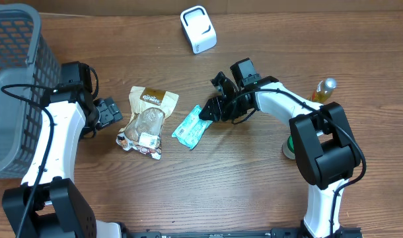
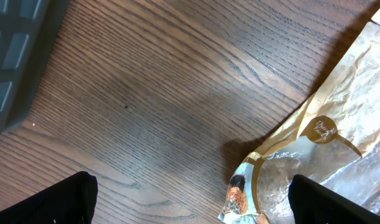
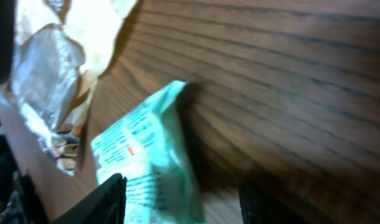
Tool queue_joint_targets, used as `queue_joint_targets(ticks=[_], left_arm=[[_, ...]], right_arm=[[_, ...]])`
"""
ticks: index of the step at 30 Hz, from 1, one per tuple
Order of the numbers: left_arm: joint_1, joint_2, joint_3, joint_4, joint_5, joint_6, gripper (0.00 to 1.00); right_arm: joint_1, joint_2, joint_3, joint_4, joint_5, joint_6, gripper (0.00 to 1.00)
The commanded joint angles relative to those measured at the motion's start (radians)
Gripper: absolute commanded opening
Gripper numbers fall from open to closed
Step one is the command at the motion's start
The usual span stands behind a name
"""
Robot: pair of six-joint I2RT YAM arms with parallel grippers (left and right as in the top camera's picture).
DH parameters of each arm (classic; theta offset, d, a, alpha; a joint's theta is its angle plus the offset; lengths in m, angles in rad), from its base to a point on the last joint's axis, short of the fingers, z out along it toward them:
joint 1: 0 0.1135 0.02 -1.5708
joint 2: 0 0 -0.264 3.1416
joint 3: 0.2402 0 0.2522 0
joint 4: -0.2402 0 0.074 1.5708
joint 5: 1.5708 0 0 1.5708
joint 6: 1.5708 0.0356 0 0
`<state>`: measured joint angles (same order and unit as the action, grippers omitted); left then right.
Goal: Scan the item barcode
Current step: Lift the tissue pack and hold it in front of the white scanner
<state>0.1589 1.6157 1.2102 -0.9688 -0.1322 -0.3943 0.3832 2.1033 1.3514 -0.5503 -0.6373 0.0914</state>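
Next, my right gripper grabs the green and white packet [image 1: 191, 129] by its end away from the snack bag, leaving its barcode uncovered to scan.
A green and white packet [image 1: 191, 129] lies flat on the wooden table, right of a brown and clear snack bag [image 1: 147, 119]. My right gripper [image 1: 208, 112] is at the packet's right end. In the right wrist view its fingers stand apart, open [image 3: 182, 186], with the blurred packet [image 3: 146, 155] reaching in between them against the left finger. The white scanner [image 1: 199, 28] stands at the far middle of the table. My left gripper [image 1: 112, 112] is wide open [image 2: 190, 183] just left of the snack bag [image 2: 339, 143], whose lower corner lies near its right finger.
A grey mesh basket [image 1: 16, 79] fills the far left; its corner [image 2: 15, 56] shows in the left wrist view. A small yellow bottle [image 1: 325, 89] and a green roll [image 1: 289, 147] sit beside the right arm.
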Motion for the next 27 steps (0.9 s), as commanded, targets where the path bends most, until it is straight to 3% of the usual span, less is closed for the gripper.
queue_joint_targets(ticks=[1,9,14,16,19,21,27], left_arm=[[0.005,-0.018,-0.002,0.001,-0.006,-0.013,1.00],[0.005,-0.018,-0.002,0.001,-0.006,-0.013,1.00],[0.005,-0.018,-0.002,0.001,-0.006,-0.013,1.00],[0.005,-0.018,-0.002,0.001,-0.006,-0.013,1.00],[0.005,-0.018,-0.002,0.001,-0.006,-0.013,0.99],[0.005,-0.018,-0.002,0.001,-0.006,-0.013,1.00],[0.005,-0.018,-0.002,0.001,-0.006,-0.013,0.99]], right_arm=[[0.026,0.007,-0.010,0.004,0.080,0.040,0.56],[0.056,0.038,-0.010,0.028,0.086,0.128,0.53],[0.056,0.060,-0.010,0.033,0.077,0.144,0.38],[0.055,0.059,-0.009,0.037,0.050,0.145,0.27],[0.042,0.049,-0.007,0.053,-0.059,0.135,0.23],[0.021,0.024,-0.007,0.056,-0.118,0.112,0.13],[-0.035,-0.058,-0.007,0.051,-0.240,0.056,0.10]])
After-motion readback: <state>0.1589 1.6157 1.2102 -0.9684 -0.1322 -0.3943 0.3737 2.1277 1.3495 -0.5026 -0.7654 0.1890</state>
